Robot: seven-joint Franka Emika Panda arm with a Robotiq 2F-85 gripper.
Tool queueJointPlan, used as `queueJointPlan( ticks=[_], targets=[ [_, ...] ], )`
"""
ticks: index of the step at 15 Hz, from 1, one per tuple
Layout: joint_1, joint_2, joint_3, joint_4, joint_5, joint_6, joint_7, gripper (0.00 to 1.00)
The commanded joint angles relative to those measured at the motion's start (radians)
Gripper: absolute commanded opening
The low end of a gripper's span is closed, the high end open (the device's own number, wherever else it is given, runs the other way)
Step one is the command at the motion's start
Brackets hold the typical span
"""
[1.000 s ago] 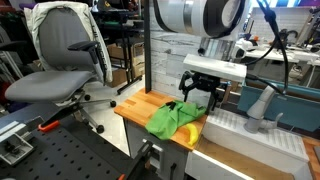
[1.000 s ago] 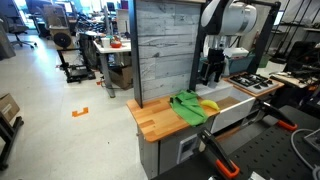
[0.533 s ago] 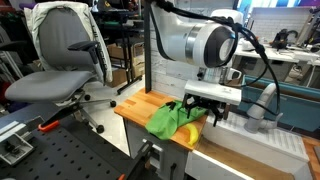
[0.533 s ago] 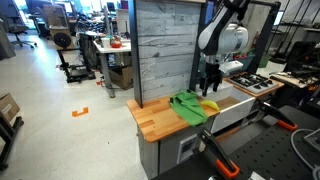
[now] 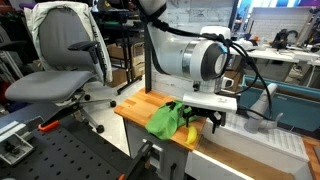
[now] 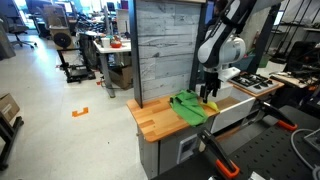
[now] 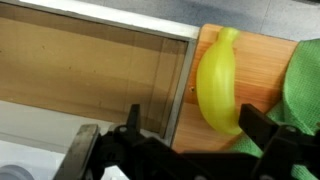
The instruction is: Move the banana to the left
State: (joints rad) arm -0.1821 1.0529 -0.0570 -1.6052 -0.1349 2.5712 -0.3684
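I need to close my gripper, because the banana's near end [image 7: 223, 119] is between the open fingers. Closing now would hold the banana.
A yellow banana [image 7: 218, 85] lies on the wooden countertop [image 7: 262, 62], close to the counter's edge and beside a green cloth [image 7: 304, 85]. In both exterior views the banana [image 5: 192, 131] [image 6: 211, 105] lies at the cloth's [image 5: 166, 119] [image 6: 187, 105] side, near the sink end of the counter. My gripper [image 7: 198, 128] is open, its two fingers on either side of the banana's near end, just above it. It also shows in both exterior views [image 5: 205, 116] [image 6: 209, 96], low over the banana.
A white sink basin [image 5: 250, 140] adjoins the counter. A grey wooden back panel [image 6: 165, 45] stands behind the countertop [image 6: 155, 117]. An office chair [image 5: 62, 60] stands beyond. A stove top [image 6: 256, 84] sits behind the sink.
The arm has come down from above the counter; the gripper is now low over the banana with its fingers straddling it. Banana and cloth have not moved.
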Motion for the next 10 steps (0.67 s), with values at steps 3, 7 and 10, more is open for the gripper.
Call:
queueJointPlan(
  ticks=[3, 7, 10],
  targets=[
    [0.030, 0.028, -0.018, 0.019, -0.057, 0.024, 0.017, 0.74],
    [0.030, 0.034, -0.019, 0.026, -0.068, 0.015, 0.015, 0.42],
    [0.028, 0.034, -0.017, 0.028, -0.064, 0.012, 0.016, 0.20]
  ],
)
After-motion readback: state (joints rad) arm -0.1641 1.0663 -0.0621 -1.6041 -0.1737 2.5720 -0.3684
